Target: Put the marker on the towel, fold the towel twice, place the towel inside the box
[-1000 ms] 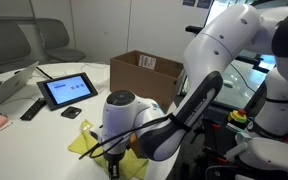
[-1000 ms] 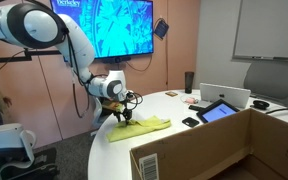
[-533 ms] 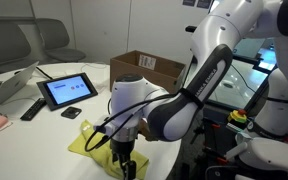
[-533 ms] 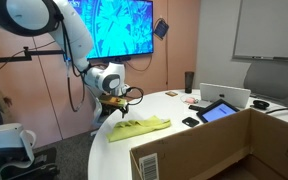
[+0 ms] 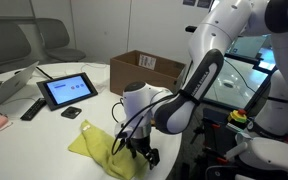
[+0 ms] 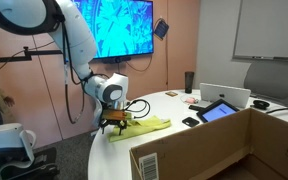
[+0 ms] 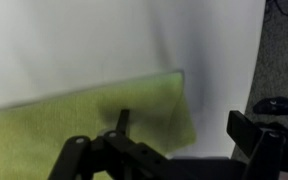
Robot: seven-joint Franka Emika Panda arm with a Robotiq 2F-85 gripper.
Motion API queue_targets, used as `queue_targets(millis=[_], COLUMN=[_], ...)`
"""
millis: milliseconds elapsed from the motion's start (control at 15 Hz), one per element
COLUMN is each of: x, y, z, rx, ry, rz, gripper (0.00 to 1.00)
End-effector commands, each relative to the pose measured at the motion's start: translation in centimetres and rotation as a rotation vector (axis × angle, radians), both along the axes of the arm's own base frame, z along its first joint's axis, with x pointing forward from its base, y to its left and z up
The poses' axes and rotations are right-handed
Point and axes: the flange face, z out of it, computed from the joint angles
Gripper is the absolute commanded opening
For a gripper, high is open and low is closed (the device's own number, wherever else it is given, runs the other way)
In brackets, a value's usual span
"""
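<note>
I should grab the towel [image 5: 96, 148] by its corner near the table edge, to fold that end over the rest.
A yellow-green towel [image 5: 96, 148] lies flat near the rim of the white round table [image 5: 44, 135]; it also shows in the other exterior view [image 6: 146, 126]. My gripper [image 5: 139, 152] hangs low at the towel's end by the table rim, seen too in the other exterior view [image 6: 114, 123]. In the wrist view the gripper [image 7: 184, 125] is open, its fingers [image 7: 246, 130] spread wide. The towel's corner [image 7: 169, 110] lies between them, not gripped. An open cardboard box [image 5: 144, 68] stands on the table; it fills the foreground in the other exterior view [image 6: 224, 150]. Markers show on the whiteboard's ledge in the other exterior view.
A tablet [image 5: 67, 90], a remote [image 5: 32, 108], a small black object [image 5: 72, 113] and a laptop [image 5: 6, 88] lie on the table beyond the towel. A dark cup [image 6: 189, 80] stands at the back. The table rim drops off beside the gripper.
The gripper has shifted along the towel toward its end at the table rim. The towel has not visibly moved.
</note>
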Motion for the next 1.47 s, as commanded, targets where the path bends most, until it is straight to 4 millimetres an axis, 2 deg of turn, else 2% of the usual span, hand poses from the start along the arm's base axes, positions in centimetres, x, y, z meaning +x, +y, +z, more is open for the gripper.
queue_targets(millis=[0,600,933,1000,1133,1400], x=[-0.9,-1.4,-1.8,-1.9,-2.0,-2.1], y=[-0.9,-1.7,-2.3,-2.3,-2.6,-3.2], z=[-1.1,-3.3,-4.3,-4.2,-4.1,-3.4], rx=[-0.021,-0.103,-0.116,-0.113,-0.107,-0.108], ry=[0.011,-0.070,-0.143,-0.147,-0.157,-0.163], rz=[0.111,0.173,0.138,0.124,0.099,0.055], gripper=[1.00,1.00,0.98,0.74,0.70,0.35])
